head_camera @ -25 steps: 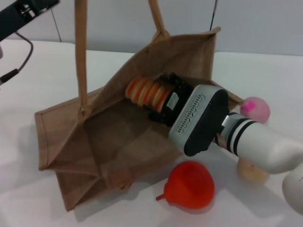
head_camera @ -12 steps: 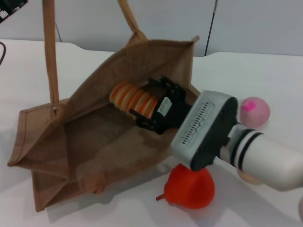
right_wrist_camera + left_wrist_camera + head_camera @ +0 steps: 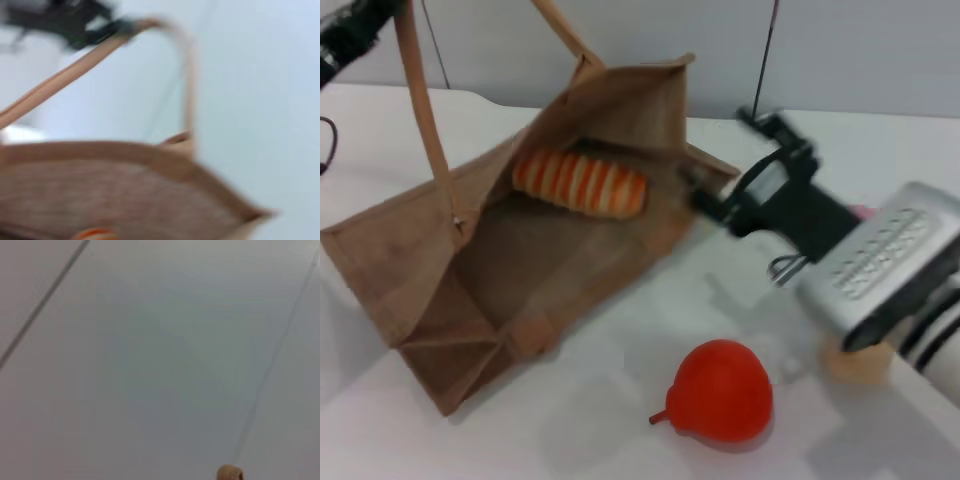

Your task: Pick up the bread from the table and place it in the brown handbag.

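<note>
My left gripper needs to keep holding the handle and lower it about 5 cm before letting go, because the held handle [image 3: 420,110] rises high above the handbag's body [image 3: 550,270] in the head view.
The bread [image 3: 580,185], an orange loaf with cream stripes, lies inside the open brown handbag [image 3: 520,270], against its far wall. The handbag lies tilted on the white table [image 3: 620,420] with its mouth held up. My right gripper [image 3: 725,160] is open and empty, just outside the bag's right edge, apart from the bread. My left gripper [image 3: 355,30] is at the top left, shut on a bag handle [image 3: 420,110] and holding it up. The right wrist view shows that handle [image 3: 100,50], the left gripper [image 3: 80,22], the bag's rim [image 3: 125,155] and a sliver of bread [image 3: 92,234].
A red pear-shaped fruit [image 3: 720,392] lies on the table in front of the bag. A beige ball [image 3: 855,362] sits under my right arm. A black cable [image 3: 328,140] hangs at the far left. A grey wall stands behind the table.
My right gripper has let go of the bread and pulled back out of the bag to the right. The bread stays inside the bag, which has shifted left.
</note>
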Tool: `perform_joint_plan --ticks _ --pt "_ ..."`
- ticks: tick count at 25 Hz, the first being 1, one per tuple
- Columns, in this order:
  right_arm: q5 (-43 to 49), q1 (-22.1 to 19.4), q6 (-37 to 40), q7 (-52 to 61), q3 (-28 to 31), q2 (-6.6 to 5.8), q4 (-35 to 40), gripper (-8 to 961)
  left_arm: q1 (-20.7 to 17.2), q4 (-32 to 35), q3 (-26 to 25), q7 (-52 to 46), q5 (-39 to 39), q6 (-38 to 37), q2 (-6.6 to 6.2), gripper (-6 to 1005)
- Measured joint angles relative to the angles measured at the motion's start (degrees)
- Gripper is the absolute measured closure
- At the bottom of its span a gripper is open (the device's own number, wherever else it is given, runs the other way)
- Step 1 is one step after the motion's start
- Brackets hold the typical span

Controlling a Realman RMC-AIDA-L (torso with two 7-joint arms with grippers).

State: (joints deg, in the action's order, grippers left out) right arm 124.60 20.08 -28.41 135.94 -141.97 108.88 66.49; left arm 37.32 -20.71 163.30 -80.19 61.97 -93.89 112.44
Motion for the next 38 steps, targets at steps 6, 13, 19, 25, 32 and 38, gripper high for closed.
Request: perform_joint_plan --ticks 6,13,19,25,32,38 --pt "0.17 -1.79 -16.76 6.49 -1.46 0.18 -5.80 94 0.42 0.21 0.03 11.37 0.59 7.61 3.15 864" --pt "0.27 -1.10 -37.01 17.52 -5.93 1.36 -17.88 96 0.36 7.60 -0.05 27.04 4.41 16.54 3.94 821" --pt "-0.29 0.60 -52.07 23.80 -6.37 6.14 -32.46 97 -0.77 15.96 -0.04 44.31 11.22 19.78 4.27 569" --pt "-4.96 1.28 -55.39 25.26 -6.61 7.12 -36.74 98 -2.47 23.36 -0.02 59.80 18.01 19.94 4.53 416" --pt "-15.41 1.18 -55.36 25.33 -6.97 7.31 -36.02 97 -4.99 31.31 -0.09 73.09 27.99 16.90 4.71 384" --pt "-22.89 1.71 -55.37 25.37 -9.99 7.22 -35.94 100 -6.15 32.37 -0.09 73.83 30.47 14.30 4.84 384"
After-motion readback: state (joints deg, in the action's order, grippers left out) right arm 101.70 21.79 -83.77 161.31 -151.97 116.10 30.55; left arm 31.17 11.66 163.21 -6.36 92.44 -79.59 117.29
